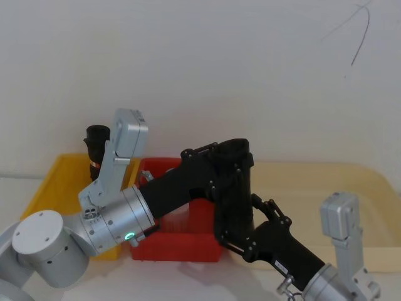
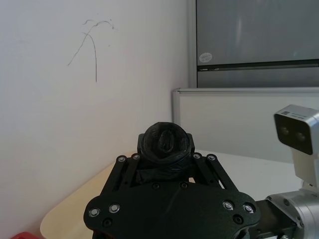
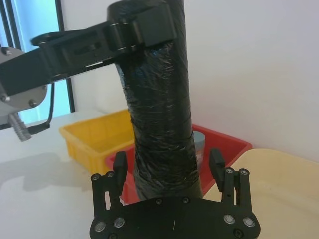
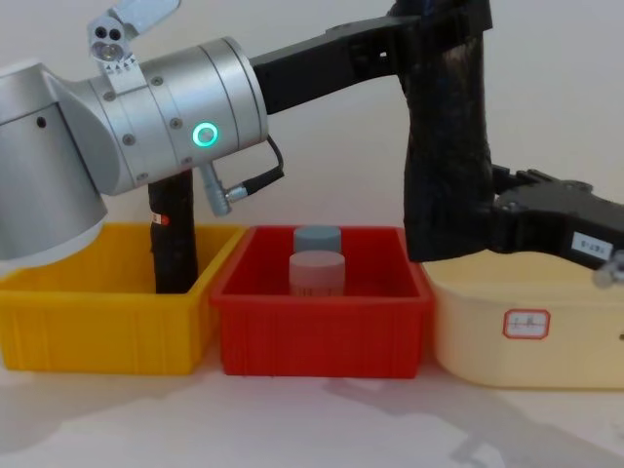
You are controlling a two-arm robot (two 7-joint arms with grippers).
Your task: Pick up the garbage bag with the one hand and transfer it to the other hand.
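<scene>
The robot's right gripper should next receive the bag from its other hand, so it should grab the garbage bag (image 4: 447, 136) by its lower end (image 4: 444, 239).
The garbage bag (image 4: 447, 136), a tall black crinkly roll, hangs upright in the air above the gap between the red bin and the cream tray. My left gripper (image 4: 439, 21) is shut on its top end, and the left wrist view shows the bag's end (image 2: 164, 144) between the fingers. My right gripper (image 3: 168, 160) is at the bag's lower end (image 3: 162, 124), open. Its two fingertips (image 3: 119, 164) stand on either side of the roll with small gaps. From the side, the right gripper (image 4: 492, 219) reaches in from the right.
A yellow bin (image 4: 97, 327) at the left holds another black roll (image 4: 174, 244) with a red mark. The red bin (image 4: 322, 336) in the middle holds a grey-blue cylinder and a pale pink one. A cream tray (image 4: 526, 341) stands at the right, with a white wall close behind.
</scene>
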